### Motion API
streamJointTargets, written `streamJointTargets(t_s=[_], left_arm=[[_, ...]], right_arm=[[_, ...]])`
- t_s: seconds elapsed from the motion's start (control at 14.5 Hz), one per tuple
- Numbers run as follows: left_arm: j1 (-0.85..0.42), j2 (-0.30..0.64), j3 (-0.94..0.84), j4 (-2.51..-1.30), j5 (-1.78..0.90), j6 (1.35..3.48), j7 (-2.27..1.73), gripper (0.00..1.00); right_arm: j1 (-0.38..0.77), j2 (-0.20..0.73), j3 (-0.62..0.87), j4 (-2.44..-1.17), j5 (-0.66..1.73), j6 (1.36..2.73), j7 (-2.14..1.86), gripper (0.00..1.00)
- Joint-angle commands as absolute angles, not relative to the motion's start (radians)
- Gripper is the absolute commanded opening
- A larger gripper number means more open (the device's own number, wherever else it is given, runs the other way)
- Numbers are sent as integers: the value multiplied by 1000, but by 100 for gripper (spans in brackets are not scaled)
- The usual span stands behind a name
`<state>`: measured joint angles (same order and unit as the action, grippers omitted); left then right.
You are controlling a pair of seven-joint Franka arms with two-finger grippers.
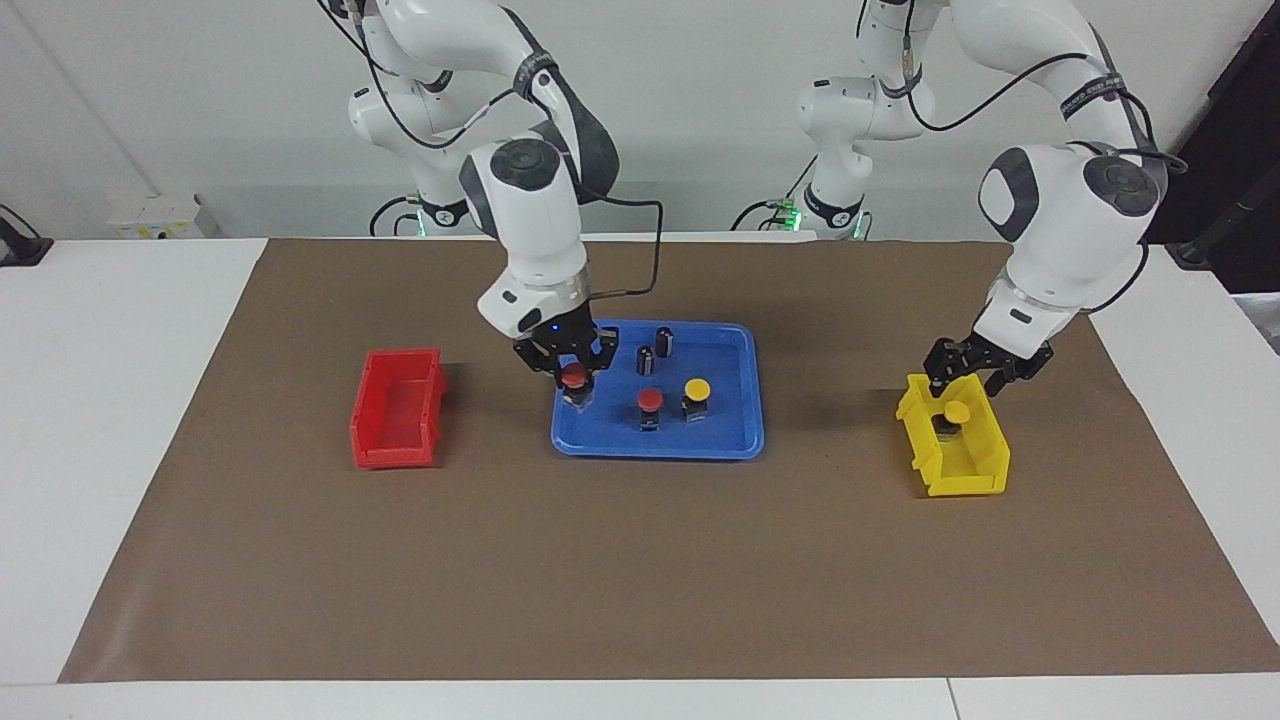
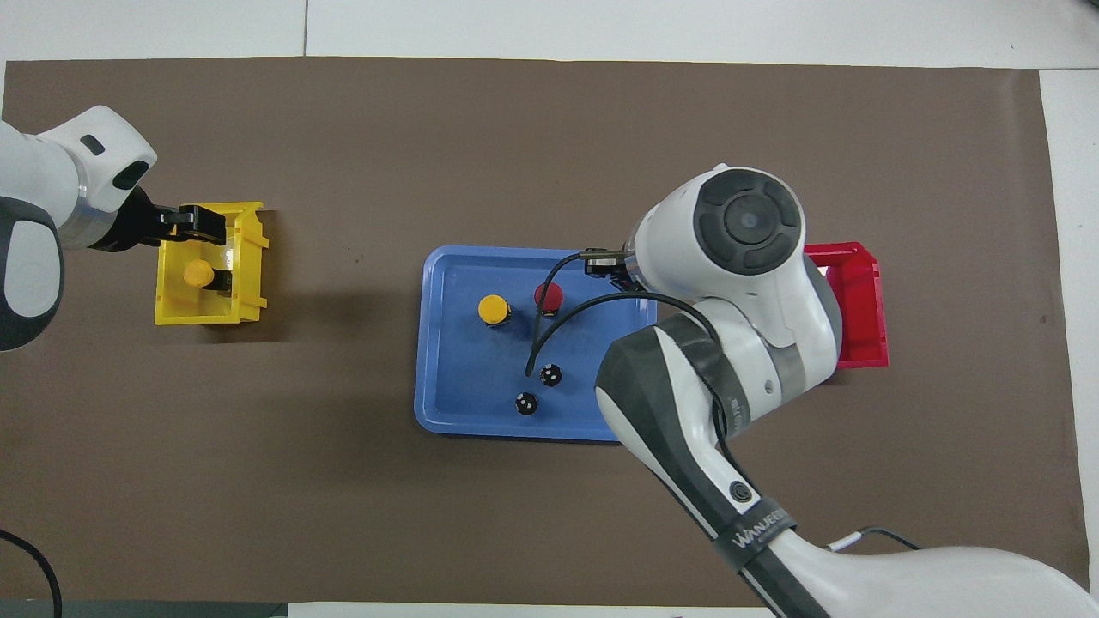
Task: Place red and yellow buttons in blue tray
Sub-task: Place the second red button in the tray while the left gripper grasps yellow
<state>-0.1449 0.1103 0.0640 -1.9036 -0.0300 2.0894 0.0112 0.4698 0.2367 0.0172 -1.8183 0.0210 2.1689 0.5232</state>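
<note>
I need to pick up the second yellow button point(image 2: 221, 280) next with my left gripper, by its yellow cap. The button should then go in the blue tray point(image 2: 469, 381).
The blue tray point(image 1: 655, 445) lies mid-table. On it stand a red button point(image 1: 650, 400) and a yellow button point(image 1: 697, 388). My right gripper point(image 1: 573, 375) is shut on a second red button point(image 1: 573, 377), low over the tray's end toward the right arm. I cannot tell whether its base touches the tray floor. In the overhead view the right arm's wrist covers that button. A second yellow button point(image 1: 957, 411) sits in the yellow bin point(image 1: 960, 470). My left gripper point(image 1: 967, 373) hangs open above that bin's half farther from the robots.
Two dark capless cylinders point(image 1: 646, 360) point(image 1: 664, 340) stand in the tray's part nearer the robots. A red bin point(image 1: 397, 410) with nothing in it sits toward the right arm's end. Brown paper point(image 1: 640, 570) covers the table.
</note>
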Motion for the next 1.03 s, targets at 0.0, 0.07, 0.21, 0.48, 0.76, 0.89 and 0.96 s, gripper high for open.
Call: streamJointTargets(t_s=[0.0, 0.07, 0.21, 0.48, 0.76, 0.89, 0.96], left_arm=[[-115, 106, 51, -1991, -17, 2193, 47, 73], [-104, 107, 51, -2014, -17, 2219, 69, 71], [-83, 112, 49, -2036, -17, 2253, 98, 70], [-74, 120, 51, -2058, -17, 2278, 103, 70], [-68, 118, 51, -2131, -17, 2364, 113, 70], [-54, 120, 51, -2134, -17, 2370, 127, 64], [-55, 121, 51, -2132, -17, 2373, 117, 35]], right_arm=[[485, 256, 11, -1876, 25, 2247, 532, 27], [483, 250, 11, -1913, 25, 2276, 532, 27], [483, 235, 11, -1960, 25, 2319, 531, 28], [480, 222, 11, -2019, 23, 2379, 523, 32], [486, 241, 11, -2008, 21, 2367, 517, 77], [470, 238, 8, -1968, 14, 2346, 517, 100], [444, 232, 5, -1923, 14, 2288, 515, 100]])
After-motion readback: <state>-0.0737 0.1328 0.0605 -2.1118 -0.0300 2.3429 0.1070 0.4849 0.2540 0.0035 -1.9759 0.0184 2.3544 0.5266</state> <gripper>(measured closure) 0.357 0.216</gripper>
